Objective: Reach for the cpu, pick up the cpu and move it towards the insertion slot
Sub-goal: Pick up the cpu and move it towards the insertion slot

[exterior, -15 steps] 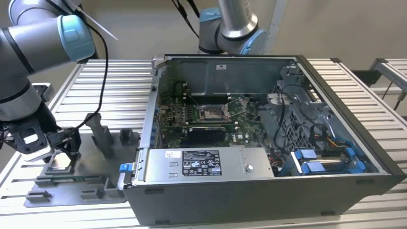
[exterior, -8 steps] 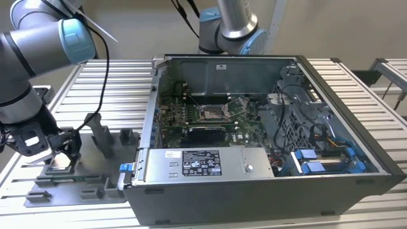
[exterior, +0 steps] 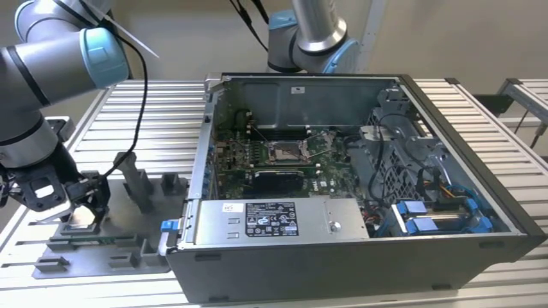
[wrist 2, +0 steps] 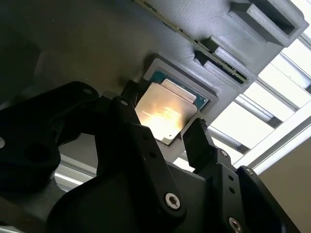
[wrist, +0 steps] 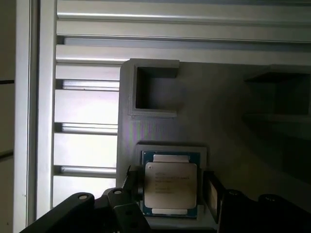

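The gripper grabs the cpu by its open side edges between the bars next, since the tray's raised bars hug two ends of the cpu point(wrist: 171, 187).
The cpu point(wrist: 171, 187), a thin silvery square chip, lies flat in a shallow recess of the grey plastic tray point(wrist: 218, 107). My gripper point(wrist: 172, 187) is low over it, its black fingers point(wrist: 212, 191) straddling the chip on two opposite sides. It is open, with a small gap showing at one side. The second wrist view shows the cpu point(wrist 2: 165, 114) glinting between the same fingers point(wrist 2: 197, 133) of the gripper point(wrist 2: 163, 111). In the exterior view the gripper point(exterior: 81, 208) hangs over the tray point(exterior: 102, 256) at that view's left. The insertion slot point(exterior: 285, 151) sits on the motherboard inside the open computer case point(exterior: 479, 192).
Grey posts point(exterior: 137, 183) stand on the tray between my gripper and the case wall. A square pocket point(wrist: 155, 92) lies in the tray beyond the cpu. A silver power supply point(exterior: 274, 221) fills the case's near side. A second arm point(exterior: 312, 32) stands behind the case. The table point(exterior: 145, 122) is slatted metal.
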Controlling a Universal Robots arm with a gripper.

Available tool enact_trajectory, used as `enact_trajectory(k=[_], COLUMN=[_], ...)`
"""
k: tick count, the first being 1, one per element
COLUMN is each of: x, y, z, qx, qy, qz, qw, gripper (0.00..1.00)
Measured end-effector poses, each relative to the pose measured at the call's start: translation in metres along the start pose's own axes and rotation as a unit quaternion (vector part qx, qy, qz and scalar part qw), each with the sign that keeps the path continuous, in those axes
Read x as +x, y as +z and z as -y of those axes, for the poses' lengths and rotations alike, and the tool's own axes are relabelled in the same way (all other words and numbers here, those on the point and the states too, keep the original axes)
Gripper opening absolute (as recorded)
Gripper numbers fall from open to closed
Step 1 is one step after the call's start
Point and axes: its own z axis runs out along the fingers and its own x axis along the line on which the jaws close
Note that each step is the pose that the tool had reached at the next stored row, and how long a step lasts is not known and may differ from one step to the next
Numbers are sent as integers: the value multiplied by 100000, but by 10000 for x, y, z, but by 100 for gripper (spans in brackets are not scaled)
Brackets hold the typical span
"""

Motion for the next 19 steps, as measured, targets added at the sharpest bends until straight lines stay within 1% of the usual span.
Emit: enact_trajectory(k=[8, 9, 19], x=[0, 0, 0], y=[3, 4, 5], z=[0, 0, 0], qx=[0, -2, -3], qy=[0, -2, 3], qz=[2, 0, 1], qw=[100000, 100000, 100000], gripper=[100, 0, 0])
